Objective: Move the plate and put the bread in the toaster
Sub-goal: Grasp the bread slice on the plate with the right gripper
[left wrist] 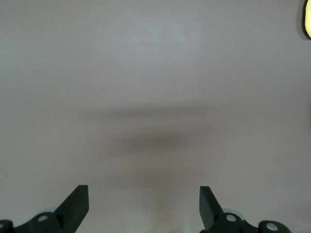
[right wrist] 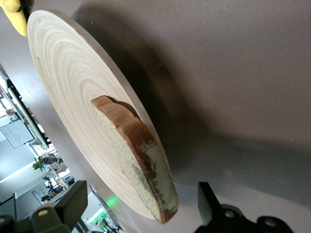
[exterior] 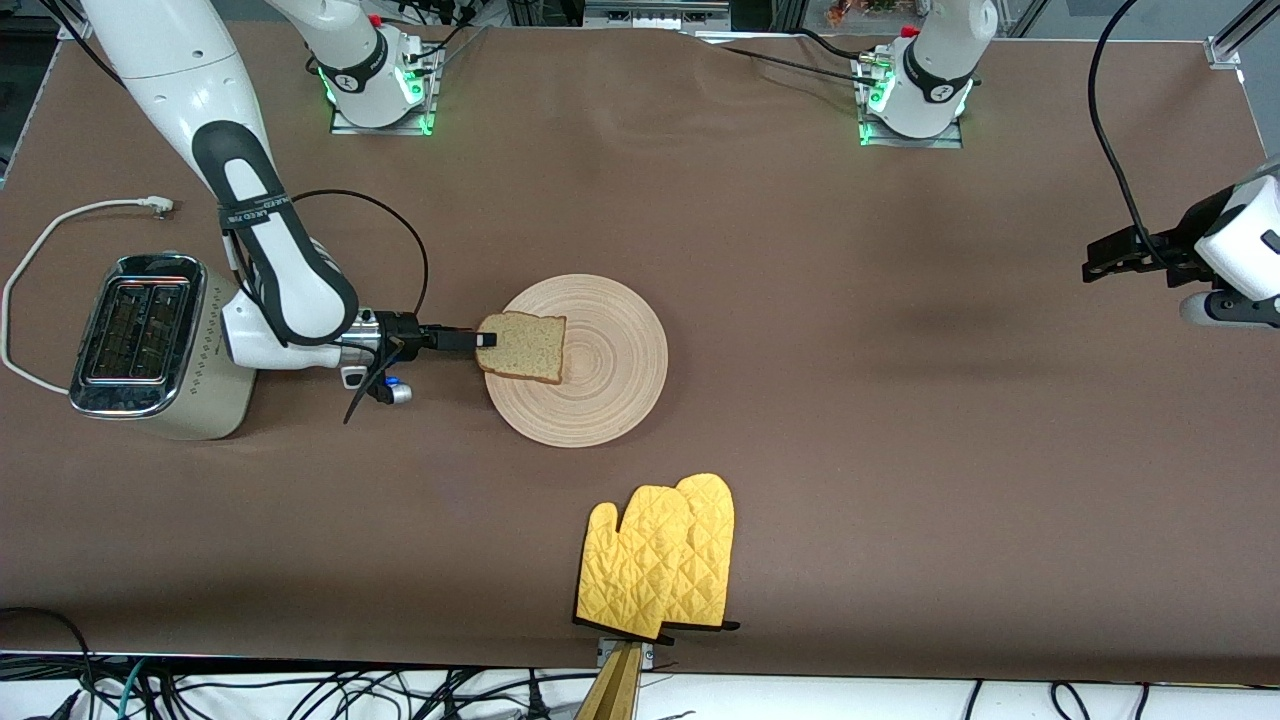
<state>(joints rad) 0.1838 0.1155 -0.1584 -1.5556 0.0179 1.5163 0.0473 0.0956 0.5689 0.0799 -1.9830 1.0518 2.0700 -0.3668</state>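
My right gripper should close on the bread now, because its fingers reach over the near edge of the bread on the plate (exterior: 600, 380) (right wrist: 73, 87).
The bread (exterior: 522, 347) (right wrist: 141, 165), a tan speckled slice with a brown crust, lies on the round wooden plate (exterior: 600, 380) (right wrist: 73, 87) at its rim toward the right arm's end. My right gripper (exterior: 485, 340) (right wrist: 141, 206) reaches in at a slant. It is open, with one finger on each side of the slice's near edge, touching neither face. The cream toaster (exterior: 150, 345) with its chrome top stands at the right arm's end of the table. My left gripper (exterior: 1095, 258) (left wrist: 143, 206) waits open over bare table at the left arm's end.
A pair of yellow oven mitts (exterior: 665, 560) (left wrist: 307, 19) lies nearer the front camera than the plate. The toaster's white cord (exterior: 60, 220) loops on the table beside the toaster. A wooden piece (exterior: 620, 680) juts at the table's front edge.
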